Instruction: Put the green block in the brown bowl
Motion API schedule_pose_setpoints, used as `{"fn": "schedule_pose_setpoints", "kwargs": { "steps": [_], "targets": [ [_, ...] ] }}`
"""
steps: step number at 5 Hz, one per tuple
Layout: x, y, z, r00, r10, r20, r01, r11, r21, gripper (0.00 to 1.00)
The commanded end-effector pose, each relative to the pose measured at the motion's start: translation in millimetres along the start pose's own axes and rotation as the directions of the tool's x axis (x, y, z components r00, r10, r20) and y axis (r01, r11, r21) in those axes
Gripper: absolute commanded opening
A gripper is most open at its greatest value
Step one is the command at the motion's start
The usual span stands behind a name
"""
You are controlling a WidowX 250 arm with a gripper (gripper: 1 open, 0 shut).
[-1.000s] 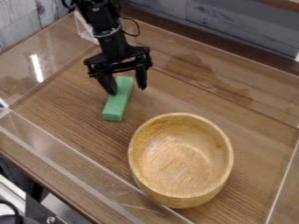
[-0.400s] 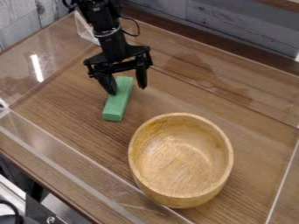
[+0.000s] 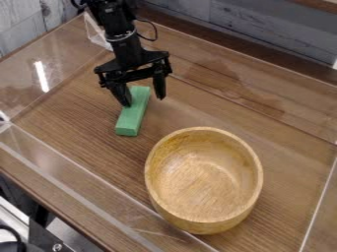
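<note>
I need to grab the green block (image 3: 130, 116) by one short end (image 3: 137, 94) next, to put it in the brown bowl.
The green block (image 3: 130, 116) is a flat bright green bar lying on the wooden table, left of centre. My black gripper (image 3: 136, 93) points down over the block's far end, open, with one finger on each side of the bar. Whether the fingers touch the block I cannot tell. The brown bowl (image 3: 247, 197) is a large round light wooden bowl with a thick rim, standing on the table to the lower right of the block, with nothing inside it.
Clear plastic walls (image 3: 53, 157) fence in the wooden table (image 3: 250, 94) on the left and front. A grey plank wall (image 3: 263, 25) runs along the back.
</note>
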State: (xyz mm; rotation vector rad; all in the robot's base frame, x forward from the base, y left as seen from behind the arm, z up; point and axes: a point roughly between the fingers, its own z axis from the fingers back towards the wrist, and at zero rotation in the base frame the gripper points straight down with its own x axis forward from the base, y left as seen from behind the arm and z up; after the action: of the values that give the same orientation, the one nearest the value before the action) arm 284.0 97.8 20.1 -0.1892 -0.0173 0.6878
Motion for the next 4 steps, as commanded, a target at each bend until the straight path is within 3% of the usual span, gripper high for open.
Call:
{"fn": "schedule_pose_setpoints", "kwargs": {
  "steps": [1,2,4],
  "targets": [
    [-16.9,33,-46.1,0.985,0.079,-0.150,-0.068,0.995,0.071,1.00],
    [-20.7,31,-32.1,0.983,0.083,-0.163,-0.071,0.995,0.076,0.00],
    [-31.2,30,-8.3,0.977,0.070,-0.201,-0.051,0.994,0.097,0.00]
  ]
}}
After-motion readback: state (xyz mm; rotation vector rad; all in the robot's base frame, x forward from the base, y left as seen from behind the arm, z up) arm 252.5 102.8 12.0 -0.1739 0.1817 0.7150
